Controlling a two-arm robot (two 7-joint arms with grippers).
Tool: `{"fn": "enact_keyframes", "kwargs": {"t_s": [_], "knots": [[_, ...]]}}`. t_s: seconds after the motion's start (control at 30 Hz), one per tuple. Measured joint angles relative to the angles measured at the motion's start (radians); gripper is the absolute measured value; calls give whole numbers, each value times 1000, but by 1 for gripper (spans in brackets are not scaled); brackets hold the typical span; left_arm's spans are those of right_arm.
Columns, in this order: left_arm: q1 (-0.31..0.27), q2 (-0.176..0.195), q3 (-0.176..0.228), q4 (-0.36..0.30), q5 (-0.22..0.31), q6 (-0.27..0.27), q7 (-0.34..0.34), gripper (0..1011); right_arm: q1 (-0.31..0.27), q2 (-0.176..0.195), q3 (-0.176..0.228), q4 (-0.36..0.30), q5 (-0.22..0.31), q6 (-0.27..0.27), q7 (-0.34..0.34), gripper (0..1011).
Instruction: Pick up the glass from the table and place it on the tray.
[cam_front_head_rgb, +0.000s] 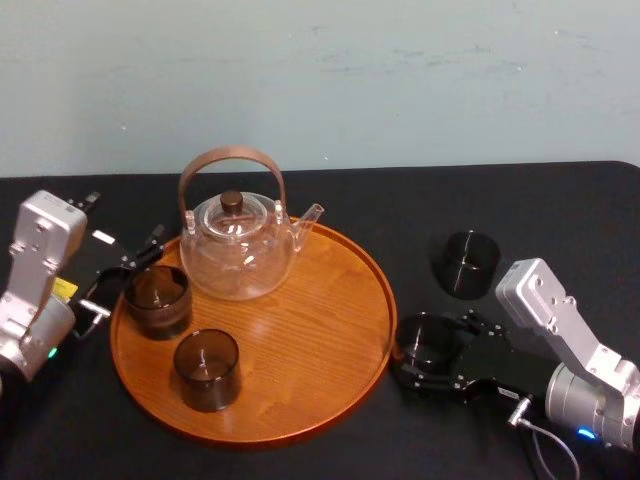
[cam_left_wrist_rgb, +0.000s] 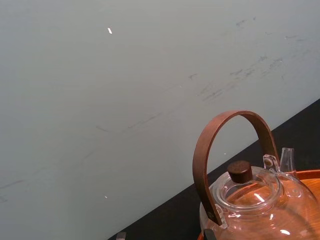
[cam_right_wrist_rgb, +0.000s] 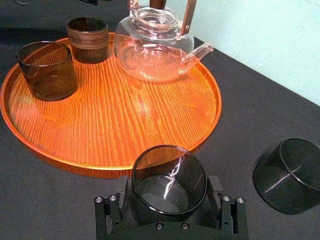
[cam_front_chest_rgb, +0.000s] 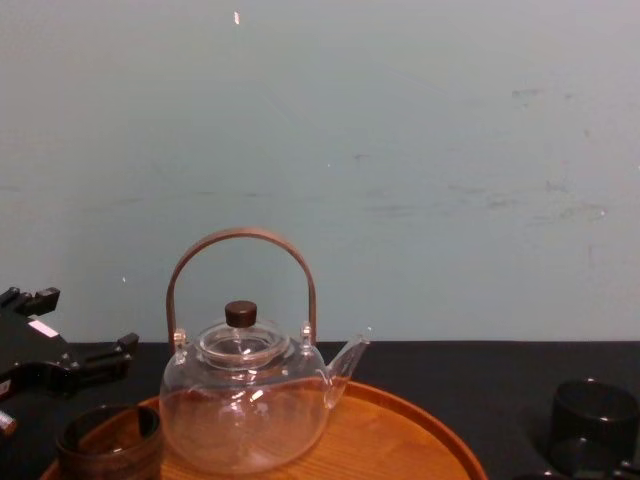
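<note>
I should next grab the glass's side (cam_right_wrist_rgb: 137, 204) with my right gripper, so the glass's open rim stays free as the glass goes onto the tray (cam_right_wrist_rgb: 125, 115).
A dark smoky glass (cam_front_head_rgb: 428, 338) stands upright on the black table (cam_front_head_rgb: 560, 200), just off the right rim of the round wooden tray (cam_front_head_rgb: 300, 330). My right gripper (cam_front_head_rgb: 425, 352) is down at table level, open, with its fingers on either side of this glass. In the right wrist view the glass (cam_right_wrist_rgb: 169, 175) sits between the fingers of the right gripper (cam_right_wrist_rgb: 169, 186), with the tray (cam_right_wrist_rgb: 125, 115) just beyond. My left gripper (cam_front_head_rgb: 125, 275) rests open at the tray's left edge, beside a brown thick-rimmed cup (cam_front_head_rgb: 157, 300).
On the tray stand a clear glass teapot (cam_front_head_rgb: 238, 245) with an arched brown handle, the brown cup (cam_right_wrist_rgb: 88, 39) and another smoky glass (cam_front_head_rgb: 207, 368). A further dark glass (cam_front_head_rgb: 465, 262) stands upright on the table behind my right gripper.
</note>
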Motion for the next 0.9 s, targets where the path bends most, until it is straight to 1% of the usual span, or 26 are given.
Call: {"fn": "enact_keyframes", "kwargs": {"t_s": [0.33, 0.5, 0.83, 0.87, 0.9], "knots": [[0, 0, 0, 0, 0, 0, 0, 1002, 28, -14, -18, 25, -8, 12, 8, 1003], [0, 0, 0, 0, 0, 0, 0, 1001, 37, -20, -31, 34, -27, 14, 0, 1002], [0, 0, 0, 0, 0, 0, 0, 1001, 36, -18, -29, 33, -25, 14, 1, 1002], [0, 0, 0, 0, 0, 0, 0, 1001, 36, -18, -29, 32, -24, 14, 1, 993], [0, 0, 0, 0, 0, 0, 0, 1001, 36, -18, -28, 32, -23, 14, 1, 960]]}}
